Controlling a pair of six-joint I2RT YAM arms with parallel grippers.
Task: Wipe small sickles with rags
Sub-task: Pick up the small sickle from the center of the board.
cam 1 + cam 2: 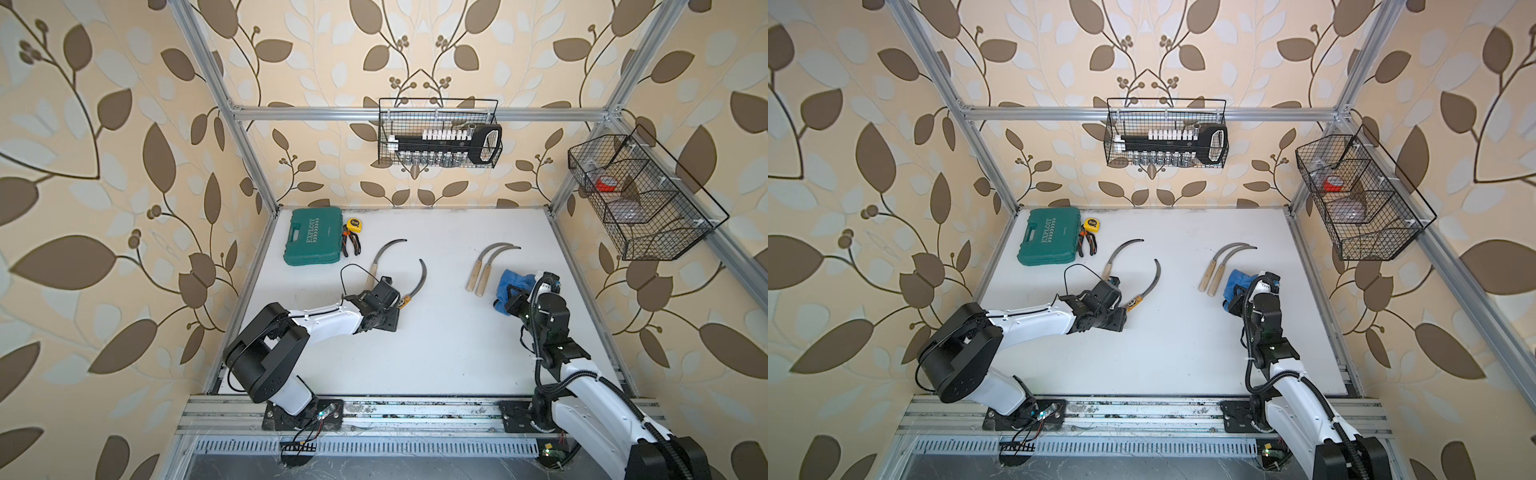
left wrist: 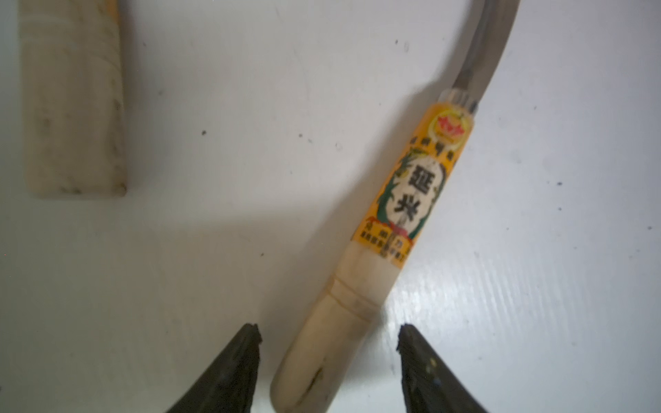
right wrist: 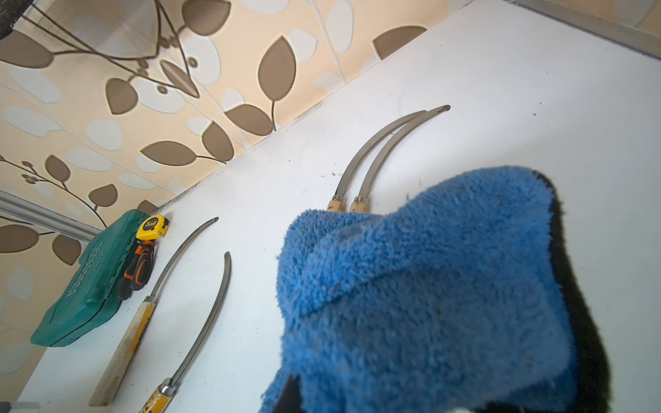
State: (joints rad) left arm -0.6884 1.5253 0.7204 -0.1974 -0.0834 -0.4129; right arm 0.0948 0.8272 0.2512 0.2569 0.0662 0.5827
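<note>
The blade and label of the yellow-labelled sickle need to stay free for wiping, so I should next grab the sickle by the butt end of its handle with my left gripper.
Two small sickles lie on the white table left of centre. One has a yellow-labelled handle and the other lies behind it. My left gripper is open, with its fingertips either side of the labelled handle's butt end and a gap on each side. Two more sickles lie side by side right of centre. Just right of them my right gripper is shut on the bunched blue rag, which hangs above the table and hides the jaws.
A green tool case, a yellow tape measure and orange-handled pliers sit at the back left. A wire basket hangs on the back rail. Another wire basket hangs on the right.
</note>
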